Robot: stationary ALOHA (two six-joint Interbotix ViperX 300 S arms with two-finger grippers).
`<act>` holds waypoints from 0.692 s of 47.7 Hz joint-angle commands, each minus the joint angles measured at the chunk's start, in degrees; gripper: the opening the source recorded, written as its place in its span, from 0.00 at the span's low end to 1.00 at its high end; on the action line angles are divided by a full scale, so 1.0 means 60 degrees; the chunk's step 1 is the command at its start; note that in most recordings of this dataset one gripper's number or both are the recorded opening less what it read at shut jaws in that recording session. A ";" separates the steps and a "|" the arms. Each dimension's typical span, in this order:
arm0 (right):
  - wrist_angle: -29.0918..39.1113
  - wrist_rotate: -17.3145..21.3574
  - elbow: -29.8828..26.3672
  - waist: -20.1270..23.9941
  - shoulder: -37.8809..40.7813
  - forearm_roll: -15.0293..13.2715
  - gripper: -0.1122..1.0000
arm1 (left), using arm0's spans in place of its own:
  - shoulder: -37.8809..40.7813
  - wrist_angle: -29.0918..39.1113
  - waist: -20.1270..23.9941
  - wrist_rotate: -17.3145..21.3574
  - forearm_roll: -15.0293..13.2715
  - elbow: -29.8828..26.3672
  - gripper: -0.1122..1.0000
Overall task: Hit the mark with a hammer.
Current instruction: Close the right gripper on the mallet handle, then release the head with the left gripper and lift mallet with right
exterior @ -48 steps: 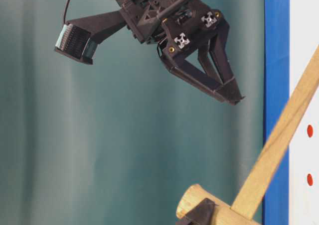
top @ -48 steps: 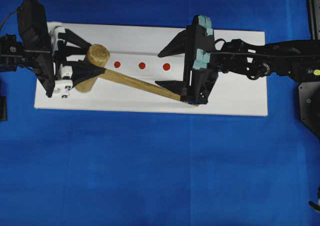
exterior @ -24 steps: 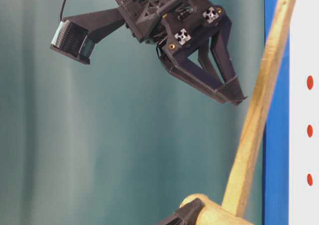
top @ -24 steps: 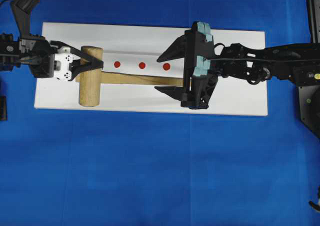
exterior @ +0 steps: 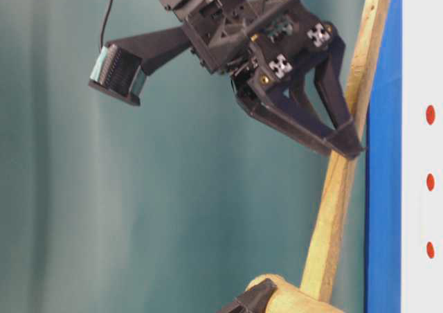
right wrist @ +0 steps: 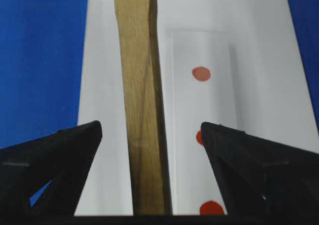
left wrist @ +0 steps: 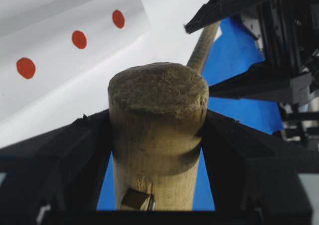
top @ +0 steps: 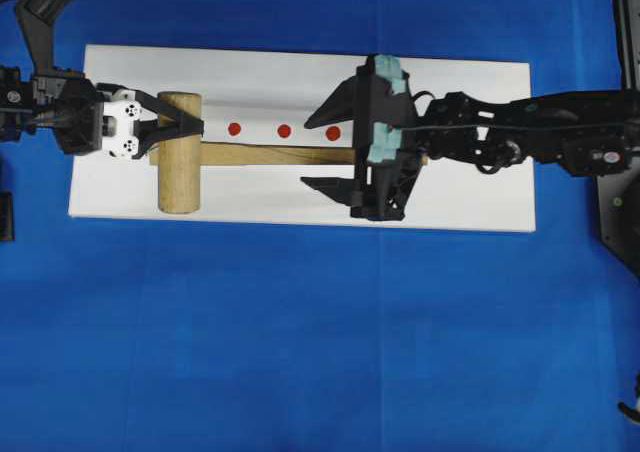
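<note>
My left gripper's fingers already hold the sides of the hammer's head, so my right gripper should next grab the hammer by its flat handle (top: 338, 155).
The light wooden hammer lies along the white board (top: 450, 192), with its head (top: 179, 152) at the left and its handle (top: 270, 156) pointing right. My left gripper (top: 180, 137) is shut on the hammer head (left wrist: 157, 135) from both sides. Three red marks (top: 284, 130) sit in a row just behind the handle and show in the left wrist view (left wrist: 79, 39). My right gripper (top: 308, 154) is open. Its jaws stand either side of the handle (right wrist: 142, 110) without touching it. In the table-level view the handle (exterior: 339, 188) runs behind the right gripper (exterior: 349, 143).
The white board rests on a blue cloth (top: 320, 342). The board's right part, under the right arm (top: 520, 142), is bare. A black fixture (top: 620, 212) stands at the right edge.
The left gripper has turned and swung the hammer, so the handle now lies parallel to the row of marks. The right gripper has shifted left along the handle and now straddles it.
</note>
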 commanded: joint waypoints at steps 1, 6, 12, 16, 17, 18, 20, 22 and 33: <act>-0.0073 -0.0073 -0.0337 0.0015 0.0015 -0.0088 0.90 | -0.0176 -0.0088 -0.0015 -0.0220 0.0015 -0.0146 0.55; -0.0073 -0.0308 -0.0425 0.0015 0.0161 -0.0146 0.75 | -0.0220 -0.0073 -0.0029 -0.0396 0.0029 -0.0117 0.55; 0.0059 -0.0527 -0.0425 0.0015 0.0176 -0.0146 0.41 | -0.0322 -0.0073 -0.0073 -0.0425 0.0029 -0.0103 0.55; 0.0117 -0.0557 -0.0439 0.0015 0.0176 -0.0146 0.22 | -0.0381 -0.0073 -0.0132 -0.0381 0.0029 -0.0117 0.55; 0.0117 -0.0557 -0.0425 0.0029 0.0176 -0.0161 0.19 | -0.0396 -0.0073 -0.0146 -0.0352 0.0029 -0.0117 0.55; 0.0117 -0.0557 -0.0425 0.0015 0.0190 -0.0146 0.17 | -0.0410 -0.0073 -0.0146 -0.0337 0.0029 -0.0132 0.55; 0.0103 -0.0557 -0.0425 0.0029 0.0176 -0.0146 0.17 | -0.0425 -0.0073 -0.0161 -0.0337 0.0029 -0.0132 0.55; 0.0088 -0.0557 -0.0425 0.0044 0.0176 -0.0146 0.17 | -0.0425 -0.0073 -0.0161 -0.0337 0.0029 -0.0132 0.55; 0.0059 -0.0557 -0.0425 0.0146 0.0176 -0.0161 0.17 | -0.0337 -0.0073 -0.0205 -0.0454 0.0029 -0.0190 0.55</act>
